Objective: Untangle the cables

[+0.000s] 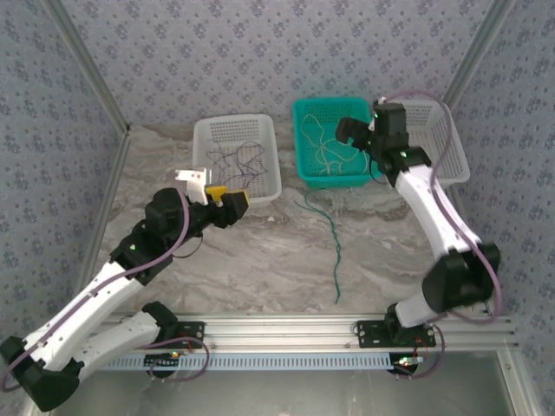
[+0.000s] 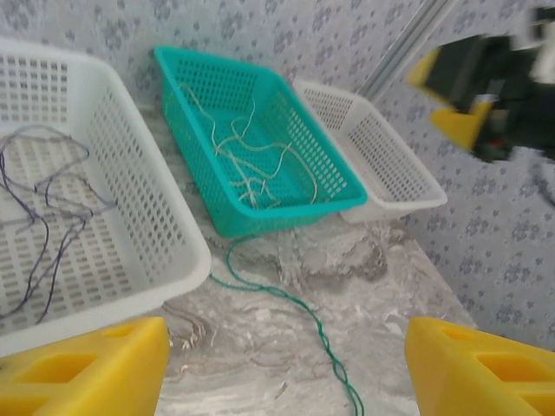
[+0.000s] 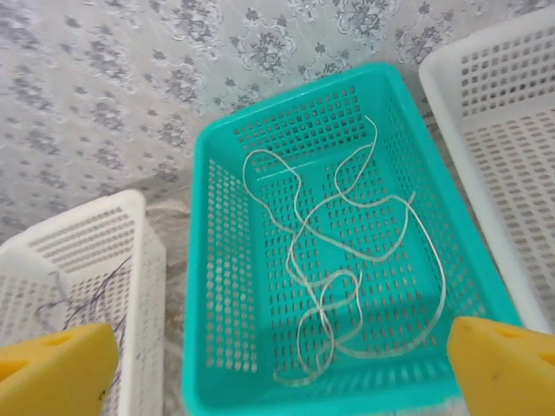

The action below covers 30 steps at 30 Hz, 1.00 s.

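Note:
I will grab the dark green cable by its twisted part [image 1: 336,236] with my right gripper next, so the cable's split ends stay free for my left gripper to untangle.
A dark green cable [image 1: 334,247] lies stretched on the marble table, running from the teal basket [image 1: 299,139] toward the near edge; in the left wrist view this cable [image 2: 295,303] is loosely twisted on itself. Pale whitish cables [image 1: 328,147] [image 3: 347,260] lie looped inside the teal basket [image 3: 195,260]. Dark maroon cables [image 1: 238,160] [image 2: 43,208] rest in the left white basket [image 1: 198,152]. My left gripper [image 1: 227,198] [image 2: 286,381] hovers open by that basket's front right corner, holding nothing. Open and empty, my right gripper [image 1: 355,134] [image 3: 282,373] hangs above the teal basket.
A second white basket [image 1: 451,147] [image 3: 512,130] stands to the right of the teal one, against the patterned wall. Patterned walls close in the table on three sides. An aluminium rail [image 1: 286,329] runs along the near edge.

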Tool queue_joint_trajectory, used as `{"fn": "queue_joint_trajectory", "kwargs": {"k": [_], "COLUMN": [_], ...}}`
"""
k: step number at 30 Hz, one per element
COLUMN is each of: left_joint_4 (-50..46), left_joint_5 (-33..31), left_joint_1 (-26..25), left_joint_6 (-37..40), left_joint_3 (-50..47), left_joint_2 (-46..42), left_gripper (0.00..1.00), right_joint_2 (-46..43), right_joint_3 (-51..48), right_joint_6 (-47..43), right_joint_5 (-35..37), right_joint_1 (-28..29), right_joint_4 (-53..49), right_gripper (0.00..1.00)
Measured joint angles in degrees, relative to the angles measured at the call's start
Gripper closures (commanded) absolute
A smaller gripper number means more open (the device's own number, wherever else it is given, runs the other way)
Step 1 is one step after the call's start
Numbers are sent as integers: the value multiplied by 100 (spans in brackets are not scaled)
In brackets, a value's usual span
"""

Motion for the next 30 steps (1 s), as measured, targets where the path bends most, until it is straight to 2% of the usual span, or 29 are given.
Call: {"fn": "queue_joint_trajectory", "kwargs": {"k": [2, 5, 8, 11, 15, 18, 25, 28, 30], "left_joint_4": [72, 94, 138, 219, 262, 282, 275, 245, 214], "left_joint_5": [61, 151, 223, 251, 251, 247, 210, 205, 203], "left_joint_1": [-35, -76, -81, -116, -184, -216, -260, -264, -264], "left_joint_6": [-98, -184, -229, -254, -280, -306, -358, -363, -363], "left_joint_3": [-94, -166, -184, -184, -184, -184, -219, -256, -256], "left_joint_2": [125, 282, 404, 485, 498, 498, 457, 409, 376], "left_gripper": [28, 28, 28, 28, 28, 28, 28, 28, 28], "right_joint_2": [-656, -1161, -1224, -1128, -673, -210, 769, 1226, 1408], "right_joint_3": [-758, -1895, -2865, -3438, -3580, -3580, -3552, -3438, -3314], "right_joint_6": [208, 492, 743, 887, 925, 857, 258, 59, 0], "right_joint_5": [229, 400, 476, 492, 485, 483, 577, 708, 831], "right_joint_1": [275, 616, 907, 1187, 1471, 1591, 1775, 1770, 1753], "right_joint_4": [-111, -251, -481, -588, -461, -164, 826, 1217, 1244], "right_gripper": [1, 1, 2, 2, 3, 7, 16, 24, 36]}}
